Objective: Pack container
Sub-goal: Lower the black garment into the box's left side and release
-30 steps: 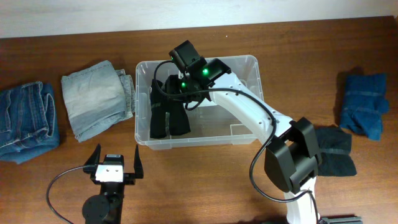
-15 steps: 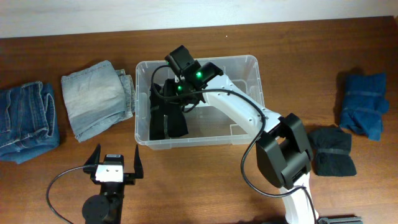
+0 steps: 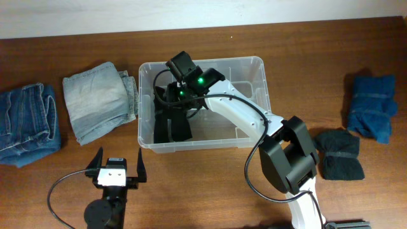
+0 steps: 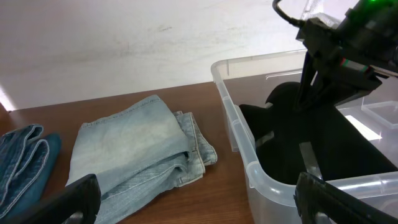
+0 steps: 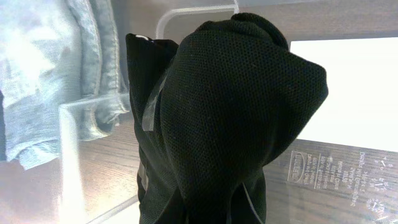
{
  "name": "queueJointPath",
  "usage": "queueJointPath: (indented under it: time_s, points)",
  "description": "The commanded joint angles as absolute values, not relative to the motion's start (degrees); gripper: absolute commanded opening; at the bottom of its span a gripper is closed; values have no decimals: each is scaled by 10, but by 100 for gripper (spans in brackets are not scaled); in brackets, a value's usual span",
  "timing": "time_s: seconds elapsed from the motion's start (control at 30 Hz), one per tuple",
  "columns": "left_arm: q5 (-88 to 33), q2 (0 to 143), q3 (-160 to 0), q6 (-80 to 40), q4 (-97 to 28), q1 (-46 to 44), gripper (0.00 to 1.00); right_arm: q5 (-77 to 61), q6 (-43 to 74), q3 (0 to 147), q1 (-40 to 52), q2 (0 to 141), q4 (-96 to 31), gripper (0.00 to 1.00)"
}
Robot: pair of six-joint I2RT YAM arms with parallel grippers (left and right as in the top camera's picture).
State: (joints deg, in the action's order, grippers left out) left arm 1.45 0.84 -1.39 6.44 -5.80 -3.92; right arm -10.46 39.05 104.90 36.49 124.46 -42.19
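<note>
I should let go of the bunched garment with my right gripper now. The garment is inside the container's sides and below the container's rim, so it would come to rest inside.
The clear container (image 3: 241,61) stands mid-table. A black mesh garment (image 3: 172,124) lies in its left half. My right gripper (image 3: 173,95) reaches into the container from the right and is shut on the top of the garment, which hangs bunched from it. In the right wrist view the garment (image 5: 236,99) fills the middle of the frame and hides most of the fingers, and the container's base label (image 5: 329,174) shows beside it. My left gripper (image 3: 116,169) is open and empty near the table's front edge. In its view the container's rim (image 4: 231,115) is at the right.
Folded light-blue jeans (image 3: 98,102) lie just left of the container, also in the left wrist view (image 4: 130,149). Darker jeans (image 3: 25,124) lie at the far left. A blue garment (image 3: 372,105) and a dark folded garment (image 3: 340,152) lie at the right.
My right gripper has moved a little left and deeper into the container's left half with the black garment. The right arm has uncovered more of the dark folded garment. The left arm has not moved.
</note>
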Motion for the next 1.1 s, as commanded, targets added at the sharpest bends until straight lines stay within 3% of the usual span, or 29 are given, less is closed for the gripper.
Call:
queueJointPath:
  time_s: [0.0, 0.07, 0.2, 0.33, 0.5, 0.6, 0.97, 1.07]
  points:
    - [8, 3, -10, 70, -56, -36, 100, -98, 387, 1042, 372, 1242, -415, 5]
    - [8, 3, -10, 70, -56, -36, 100, -98, 368, 1039, 372, 1242, -413, 11]
    - [8, 3, -10, 70, -56, -36, 100, -96, 334, 1034, 372, 1242, -413, 33]
    - [8, 3, -10, 70, -56, -36, 100, -96, 295, 1034, 372, 1242, -413, 78]
    - [8, 3, -10, 70, -56, -36, 100, -96, 217, 1035, 370, 1242, -410, 99]
    - [8, 3, -10, 70, -56, -36, 100, -96, 149, 1041, 363, 1232, -418, 99]
    - [8, 3, -10, 70, -56, -36, 100, -78, 154, 1060, 321, 1182, -482, 100]
    - [8, 3, -10, 70, -56, -36, 100, -38, 154, 1059, 318, 1184, -511, 80]
